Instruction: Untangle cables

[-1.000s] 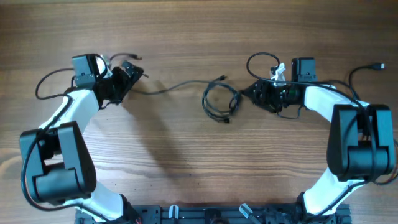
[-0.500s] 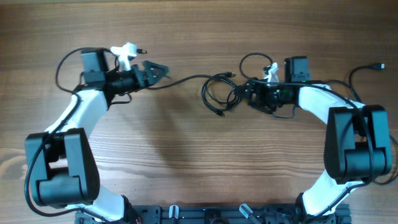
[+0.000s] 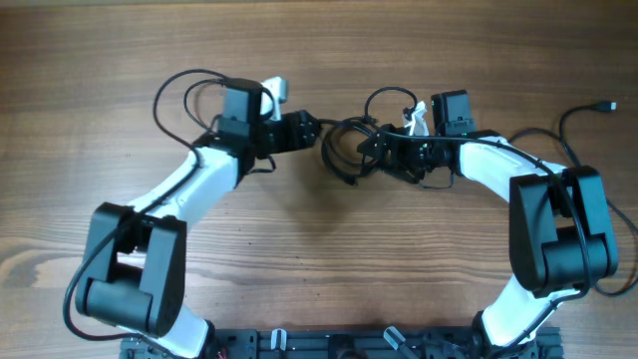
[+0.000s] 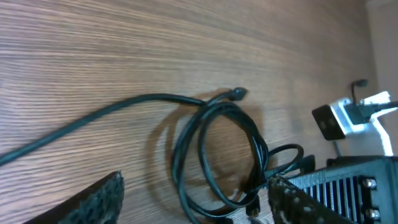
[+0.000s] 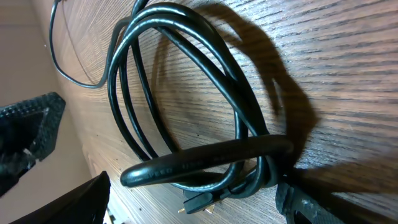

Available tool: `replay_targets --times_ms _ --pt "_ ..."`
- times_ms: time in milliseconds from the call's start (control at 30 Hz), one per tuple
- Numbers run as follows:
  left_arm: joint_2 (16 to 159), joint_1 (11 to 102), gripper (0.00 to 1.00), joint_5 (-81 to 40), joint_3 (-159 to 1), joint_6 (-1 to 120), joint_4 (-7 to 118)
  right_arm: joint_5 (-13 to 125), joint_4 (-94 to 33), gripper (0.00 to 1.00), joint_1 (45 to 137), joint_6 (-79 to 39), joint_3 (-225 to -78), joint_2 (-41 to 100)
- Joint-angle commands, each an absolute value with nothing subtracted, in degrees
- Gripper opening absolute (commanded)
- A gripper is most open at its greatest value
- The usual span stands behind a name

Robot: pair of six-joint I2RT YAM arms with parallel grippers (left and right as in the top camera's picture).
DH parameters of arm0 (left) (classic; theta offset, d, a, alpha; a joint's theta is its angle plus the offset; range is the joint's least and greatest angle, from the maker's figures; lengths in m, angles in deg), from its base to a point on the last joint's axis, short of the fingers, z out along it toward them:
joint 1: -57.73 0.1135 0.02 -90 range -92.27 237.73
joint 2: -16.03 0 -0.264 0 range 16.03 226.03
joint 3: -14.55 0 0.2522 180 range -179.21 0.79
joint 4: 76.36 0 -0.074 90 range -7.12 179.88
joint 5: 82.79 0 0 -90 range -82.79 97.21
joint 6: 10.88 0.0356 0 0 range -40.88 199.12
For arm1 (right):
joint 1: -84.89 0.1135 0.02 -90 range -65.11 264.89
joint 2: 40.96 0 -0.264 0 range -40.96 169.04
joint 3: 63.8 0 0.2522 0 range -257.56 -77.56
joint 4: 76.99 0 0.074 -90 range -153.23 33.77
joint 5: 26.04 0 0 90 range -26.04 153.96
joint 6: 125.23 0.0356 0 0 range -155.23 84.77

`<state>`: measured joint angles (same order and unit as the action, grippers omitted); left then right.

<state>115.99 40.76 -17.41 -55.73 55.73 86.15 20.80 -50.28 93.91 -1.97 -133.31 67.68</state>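
The coil [image 5: 180,87] can be untangled from the cables once my right gripper grabs it, so my right gripper needs to take it next by its bundled loops beside the gold-pinned plug [image 5: 200,202].
The cables [image 3: 344,152] lie as a small black coil at the table's middle, between my two grippers. In the left wrist view the coil [image 4: 214,149] has a plug end [image 4: 237,93] at its top and a tail running off to the left. My left gripper [image 3: 317,135] [image 4: 196,180] is open, with nothing between its fingers and the coil still beyond them. My right gripper [image 3: 367,148] [image 5: 193,186] is open too. Thick loops of the coil [image 5: 180,87] and a gold-pinned plug [image 5: 202,200] lie between its fingers.
A thin black loop [image 3: 389,98] arcs behind the right wrist. Another black cord with a plug [image 3: 588,110] lies at the far right. A dark rail [image 3: 339,344] runs along the table's front edge, between the arm bases.
My left arm has swung from the far left to the coil, and the stretched cable tail now lies under it. The right gripper has edged left and opened wider.
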Motion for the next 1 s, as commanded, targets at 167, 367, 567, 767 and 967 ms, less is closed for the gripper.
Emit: replay_targets --times_ms 167,367,567,767,967 --pt "122.0 31.7 0.76 -2.4 -55.5 52.7 89.6 26.9 -49.3 0.96 94.5 -1.1 -131.4 70.4" --pt "125.3 30.2 0.22 1.7 -55.5 52.7 89.2 23.4 -49.7 0.91 94.5 -2.0 -131.4 70.4" --pt "126.0 30.2 0.12 -0.9 -55.5 49.7 79.0 16.4 -52.1 0.81 94.5 -3.8 -131.4 70.4" --pt "126.0 30.2 0.11 -0.9 -55.5 49.7 69.3 6.6 -52.1 0.87 94.0 -5.3 -131.4 70.4" --pt "126.0 30.2 0.13 -1.3 -55.5 46.4 65.5 -3.2 -55.4 0.87 91.6 -4.8 -131.4 70.4"
